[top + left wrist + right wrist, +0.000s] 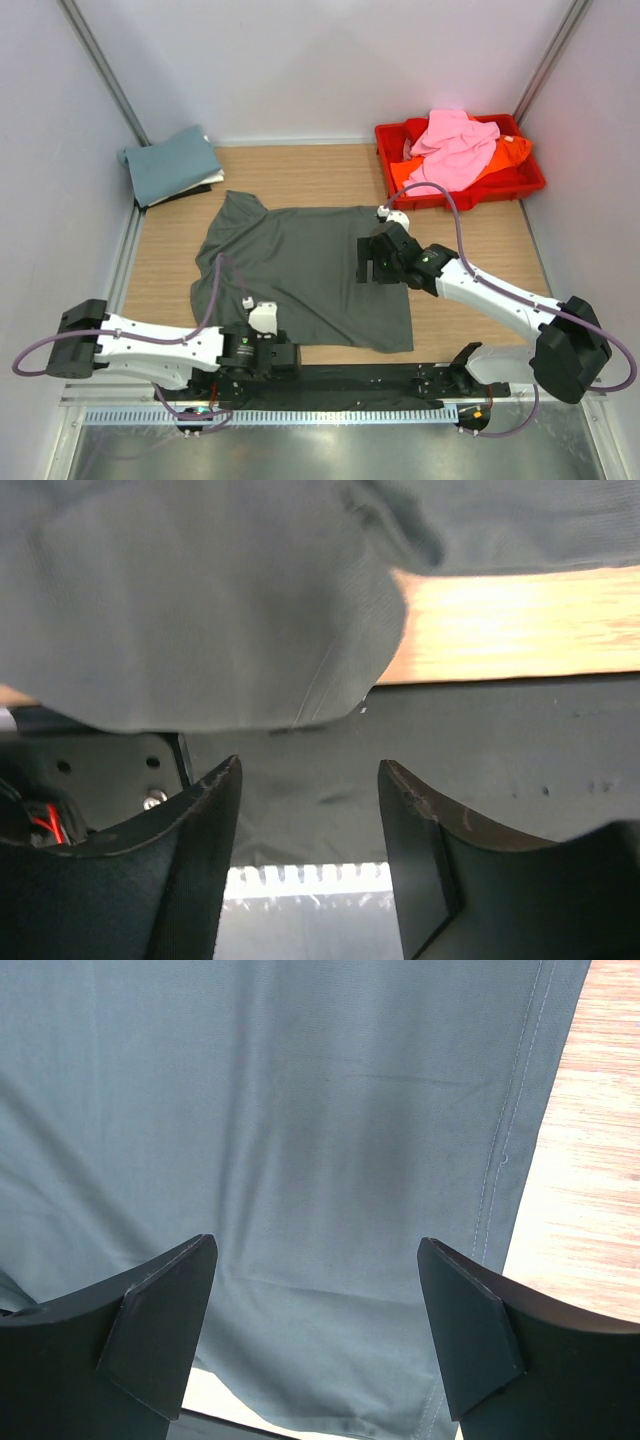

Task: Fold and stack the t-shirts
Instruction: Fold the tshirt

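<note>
I need to fold the t-shirt's near side over, so my left gripper will next take the dark grey t-shirt by its sleeve at the t-shirt's near edge [302, 698].
A dark grey t-shirt [300, 270] lies spread flat on the wooden table. My right gripper [372, 262] hovers open over its right part; the right wrist view shows the grey cloth [300, 1140] and its stitched hem below the open fingers [165, 1320]. My left gripper [283, 357] is open and empty at the shirt's near edge, over the black base strip; a sleeve of the shirt [210, 610] shows just beyond its fingertips [215, 810]. A folded dusty teal shirt [172, 164] lies on a white one at the back left. Pink [455, 145] and orange [505, 155] shirts lie crumpled in the tray.
A red plastic tray [520, 185] stands at the back right corner. White walls close in the table on three sides. A black base strip [360, 380] and a slotted metal rail [330, 415] run along the near edge.
</note>
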Available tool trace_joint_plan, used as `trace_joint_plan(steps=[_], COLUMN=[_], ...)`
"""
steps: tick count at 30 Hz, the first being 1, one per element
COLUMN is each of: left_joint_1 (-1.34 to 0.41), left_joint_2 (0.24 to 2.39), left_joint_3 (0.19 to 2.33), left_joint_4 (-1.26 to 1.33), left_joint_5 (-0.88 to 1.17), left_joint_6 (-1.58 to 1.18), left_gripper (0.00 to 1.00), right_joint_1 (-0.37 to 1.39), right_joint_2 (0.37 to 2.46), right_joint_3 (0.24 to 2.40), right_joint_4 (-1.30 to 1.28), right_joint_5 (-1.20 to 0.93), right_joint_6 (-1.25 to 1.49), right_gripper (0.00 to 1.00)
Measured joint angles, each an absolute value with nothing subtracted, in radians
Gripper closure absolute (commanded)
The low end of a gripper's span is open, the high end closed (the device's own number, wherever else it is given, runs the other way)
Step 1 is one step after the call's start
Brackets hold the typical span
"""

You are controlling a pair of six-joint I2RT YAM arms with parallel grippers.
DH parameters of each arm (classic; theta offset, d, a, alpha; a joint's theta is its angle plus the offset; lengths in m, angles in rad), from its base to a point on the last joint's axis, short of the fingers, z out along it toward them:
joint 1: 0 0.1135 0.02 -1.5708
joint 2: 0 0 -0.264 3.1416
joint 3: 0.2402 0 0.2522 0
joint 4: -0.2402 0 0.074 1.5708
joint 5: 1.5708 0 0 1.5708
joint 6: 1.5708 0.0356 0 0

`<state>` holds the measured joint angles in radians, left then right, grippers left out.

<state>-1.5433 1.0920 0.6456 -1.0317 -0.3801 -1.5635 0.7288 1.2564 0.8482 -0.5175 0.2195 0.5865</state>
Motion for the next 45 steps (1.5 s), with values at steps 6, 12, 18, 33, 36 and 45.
trace_joint_plan(steps=[6, 12, 18, 33, 36, 45], left_joint_1=[-1.542, -1.509, -1.486, -1.485, -1.485, -1.485], left_joint_2=[1.205, 1.354, 1.54, 1.267, 1.213, 1.155], left_joint_3=[0.698, 0.727, 0.812, 0.987, 0.986, 0.983], left_joint_4=[-1.007, -0.996, -1.015, -1.293, -1.317, -1.329], left_joint_5=[-0.446, -0.462, -0.474, -0.496, -0.485, -0.474], left_joint_6=[-1.478, -1.399, -1.34, -1.318, -1.318, -1.308], left_gripper=[0.38, 0.44, 0.97, 1.0, 0.99, 0.98], right_joint_1=[0.729, 0.729, 0.729, 0.736, 0.797, 1.059], right_joint_2=[1.249, 1.241, 1.242, 1.024, 0.935, 0.906], right_joint_3=[0.833, 0.819, 0.819, 0.759, 0.701, 0.593], right_joint_4=[-0.526, -0.532, -0.532, -0.723, -0.795, -0.96], right_joint_5=[0.231, 0.238, 0.238, 0.242, 0.241, 0.268], right_joint_6=[0.587, 0.587, 0.588, 0.785, 0.876, 1.131], right_gripper=[0.1, 0.1, 0.1, 0.11, 0.11, 0.22])
